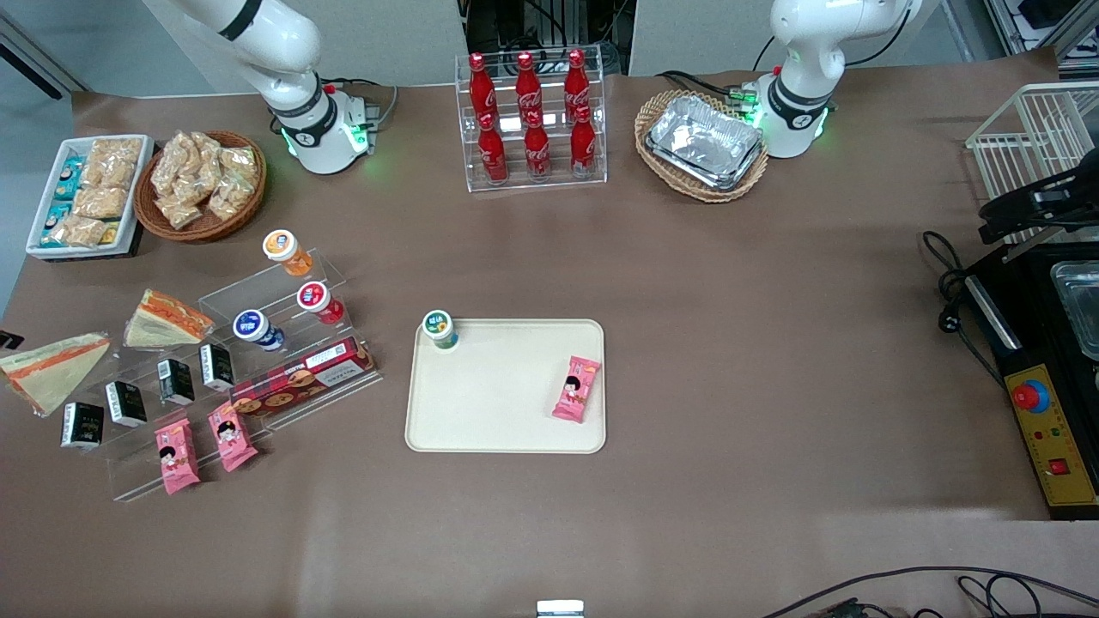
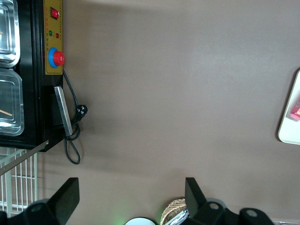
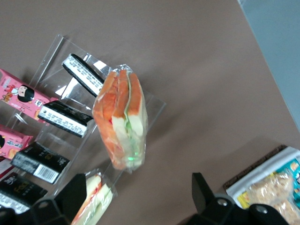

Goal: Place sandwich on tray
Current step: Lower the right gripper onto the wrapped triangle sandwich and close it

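Note:
My gripper is going to set the sandwich on the tray (image 1: 506, 386), so next it will pinch the sandwich by its two bread sides around the filling (image 1: 60, 384).
The sandwich (image 1: 51, 371) is a pale cream wedge in clear wrap with a thin orange strip. It lies at the working arm's end of the table, on the end of the clear acrylic stand. In the right wrist view the sandwich (image 3: 96, 202) shows near the middle. My gripper (image 3: 136, 206) is open and empty, high above the sandwiches; its tip just shows at the left edge of the front view. The cream-beige tray (image 1: 506, 386) lies mid-table and also shows in the left wrist view (image 2: 288, 126).
A darker orange-faced wedge (image 1: 167, 319) (image 3: 122, 124) sits beside the sandwich. The acrylic stand (image 1: 258, 292) holds black packets, pink packs, a biscuit box and cups. On the tray are a green-lidded cup (image 1: 440, 329) and a pink snack pack (image 1: 577, 388). A wicker snack basket (image 1: 202, 184) stands farther back.

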